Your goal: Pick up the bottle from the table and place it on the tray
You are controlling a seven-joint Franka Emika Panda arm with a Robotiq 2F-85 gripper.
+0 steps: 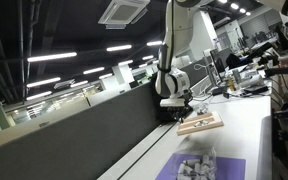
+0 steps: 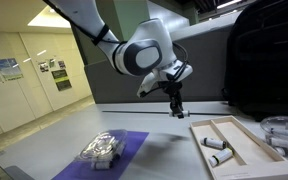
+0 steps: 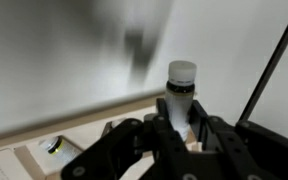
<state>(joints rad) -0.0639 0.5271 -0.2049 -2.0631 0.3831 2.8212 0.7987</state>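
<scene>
The gripper should keep holding the small white bottle and first move up about 4 cm and back toward its own base about 2 cm, then let go. The bottle hangs short of the tray (image 2: pixel 246 158), outside the tray's rim, so it would drop on the tabletop if the gripper opened now.
My gripper (image 3: pixel 181 110) is shut on a small white bottle (image 3: pixel 181 78) with a white cap, held on its side between the fingers. In both exterior views the gripper (image 2: pixel 175 106) (image 1: pixel 174 104) hangs just above the white table (image 2: pixel 169 150) (image 1: pixel 246 130). It is close to the left end of the wooden tray (image 2: pixel 246 158) (image 1: pixel 200 124). The tray has two compartments, and two small white bottles (image 2: pixel 217 148) lie in one of them. In the wrist view a pale wooden rim (image 3: pixel 84 122) runs below the bottle.
A purple mat (image 2: pixel 124 148) (image 1: pixel 224 165) lies on the table with a clear plastic container of small white bottles (image 2: pixel 101 150) (image 1: pixel 196 166) on it. A round clear container (image 2: pixel 282 130) stands beyond the tray. A dark partition (image 1: pixel 94 135) runs along the table's edge.
</scene>
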